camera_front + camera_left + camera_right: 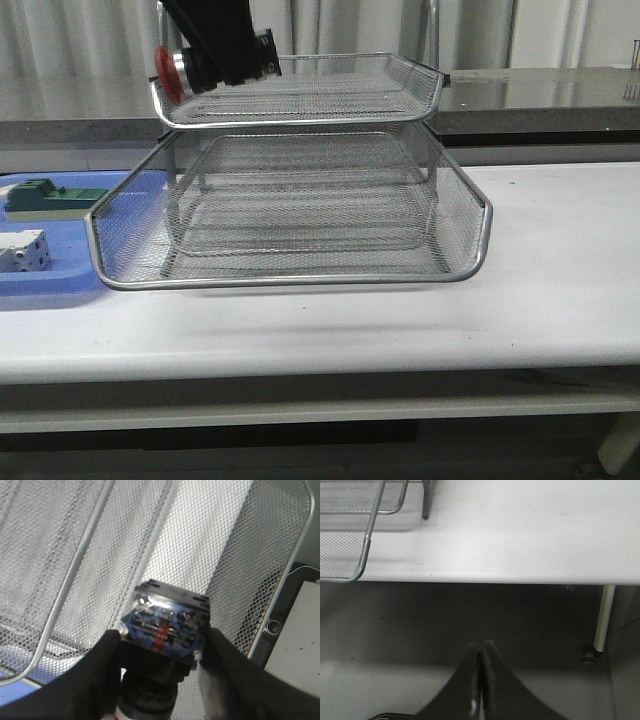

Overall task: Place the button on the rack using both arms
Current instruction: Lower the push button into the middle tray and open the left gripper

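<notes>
In the front view the button (178, 70) hangs high above the mesh bottom of the rack's lower level, so my left gripper now brings it down before releasing it.
The silver wire-mesh rack (300, 281) stands mid-table with its tiers stacked. My left gripper (225, 55) hangs over the left front corner of the top tier, shut on the button (178, 70), whose red cap points left, out past the rim. In the left wrist view the button's black-and-blue body (165, 625) sits clamped between both black fingers (95, 672), with rack mesh (75, 555) below it. My right gripper (482, 646) is shut on nothing, held raised in front of the table edge, away from the rack corner (350, 535). The front view does not show it.
A flat blue tray (60, 272) lies left of the rack and holds a green block (50, 197) and a white block (25, 250). A grey counter (540, 95) runs behind the table. A table leg (602, 615) stands near the right gripper.
</notes>
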You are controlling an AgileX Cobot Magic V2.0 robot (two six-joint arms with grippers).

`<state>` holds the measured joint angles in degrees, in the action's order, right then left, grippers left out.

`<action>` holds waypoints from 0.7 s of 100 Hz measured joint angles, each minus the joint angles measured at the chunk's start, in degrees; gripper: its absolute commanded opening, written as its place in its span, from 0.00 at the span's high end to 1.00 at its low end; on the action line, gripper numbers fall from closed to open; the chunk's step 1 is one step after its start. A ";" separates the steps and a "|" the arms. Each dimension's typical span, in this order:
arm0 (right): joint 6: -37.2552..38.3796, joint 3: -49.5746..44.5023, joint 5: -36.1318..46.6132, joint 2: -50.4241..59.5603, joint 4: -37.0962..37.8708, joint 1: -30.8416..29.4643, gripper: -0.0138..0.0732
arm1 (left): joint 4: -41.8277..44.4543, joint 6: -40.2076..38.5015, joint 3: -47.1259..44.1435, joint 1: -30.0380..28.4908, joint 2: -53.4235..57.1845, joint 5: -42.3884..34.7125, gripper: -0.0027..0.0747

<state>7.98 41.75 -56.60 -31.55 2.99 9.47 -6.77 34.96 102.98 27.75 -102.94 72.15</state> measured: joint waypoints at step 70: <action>0.08 0.00 0.00 0.00 0.00 0.00 0.92 | -2.29 2.90 -0.25 3.44 -9.71 -0.80 0.78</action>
<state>8.06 41.75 -56.60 -31.55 2.99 9.47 -9.06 37.86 102.73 31.19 -112.65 71.34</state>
